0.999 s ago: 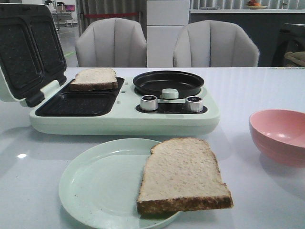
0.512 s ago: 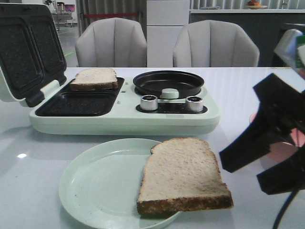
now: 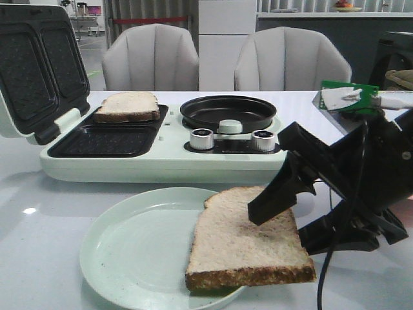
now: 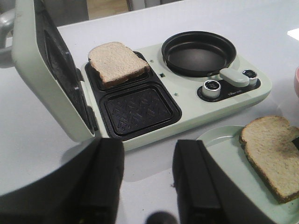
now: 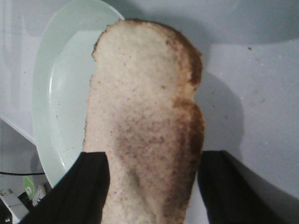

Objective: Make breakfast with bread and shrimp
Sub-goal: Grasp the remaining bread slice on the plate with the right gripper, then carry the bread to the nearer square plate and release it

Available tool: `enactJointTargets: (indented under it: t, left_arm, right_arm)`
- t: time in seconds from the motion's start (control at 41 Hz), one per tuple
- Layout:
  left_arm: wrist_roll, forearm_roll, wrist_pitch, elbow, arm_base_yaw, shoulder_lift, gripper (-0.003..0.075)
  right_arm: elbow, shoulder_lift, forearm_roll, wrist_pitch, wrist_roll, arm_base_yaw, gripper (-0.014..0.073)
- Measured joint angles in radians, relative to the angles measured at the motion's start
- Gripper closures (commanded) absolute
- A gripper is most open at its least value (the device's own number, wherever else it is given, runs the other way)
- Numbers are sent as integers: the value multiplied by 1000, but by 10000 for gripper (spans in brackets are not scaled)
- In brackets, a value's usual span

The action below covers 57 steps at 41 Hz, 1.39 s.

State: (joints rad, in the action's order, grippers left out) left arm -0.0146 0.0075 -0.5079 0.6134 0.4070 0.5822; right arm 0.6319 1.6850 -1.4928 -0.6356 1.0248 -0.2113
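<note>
My right gripper should close now and would hold the bread slice, because one black finger is over the slice's top face and the other is at the edge that sticks out past the plate.
One bread slice [image 3: 232,239] lies half on the pale green plate [image 3: 135,252], its right end overhanging the rim. My right gripper [image 3: 277,231] is open and straddles that end; in the right wrist view the slice [image 5: 145,93] runs between the two black fingers [image 5: 88,186] of the gripper [image 5: 152,158]. A second slice [image 3: 127,105] sits in the far sandwich tray of the breakfast maker [image 3: 168,161]. My left gripper [image 4: 148,149] hangs open above bare table, near the plate [image 4: 224,140]. The shrimp is out of view.
The maker's lid [image 3: 39,64] stands open at the left. A black round pan [image 3: 227,111] and two knobs [image 3: 201,138] are on its right half. Two grey chairs [image 3: 151,58] stand behind the table. A pink rim [image 4: 296,79] shows in the left wrist view.
My right arm came in from the right and moved left and down, so its open jaws now sit around the plate slice's right end. It now covers the pink bowl.
</note>
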Motion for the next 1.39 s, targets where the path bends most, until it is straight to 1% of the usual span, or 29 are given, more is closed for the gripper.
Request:
enactJointTargets:
  t: [0.049,0.097,0.244,0.39,0.463,0.609,0.804,0.926,0.999,1.097,1.194,1.316,1.389]
  left_arm:
    - [0,0,0,0,0,0,393]
    - [0,0,0,0,0,0,393]
    - [0,0,0,0,0,0,393]
    - [0,0,0,0,0,0,393]
    - [0,0,0,0,0,0,393]
    - [0,0,0,0,0,0,393]
    - [0,0,0,0,0,0,393]
    - [0,0,0,0,0,0,393]
    - [0,0,0,0,0,0,393]
    - [0,0,0,0,0,0,393]
    - [0,-7,0,0,0,0,393]
    - [0,-7,0,0,0,0,393]
    - [0,-7,0,0,0,0,393]
  right_arm:
    - [8,15,0,-8,4,0,94]
    - [10,23,-2,-9,8,0,144]
    - [13,33,-2,-11,18,0,371]
    - [15,33,-4,-27,17,0,507]
    - [15,33,-4,-36,18,0,551]
    - [15,-5,6,-45,18,0,557]
    - [23,-160,19,-57,22,0,557]
    - [74,-240,17,-94,24,0,557]
    - [124,-254,1,-111,25,-4,557]
    - [204,-246,-37,-90,27,-33,557]
    - [289,-204,-53,-35,29,-83,557]
    - [417,-104,-65,33,29,-159,557]
    - [497,-23,-70,46,29,-196,557]
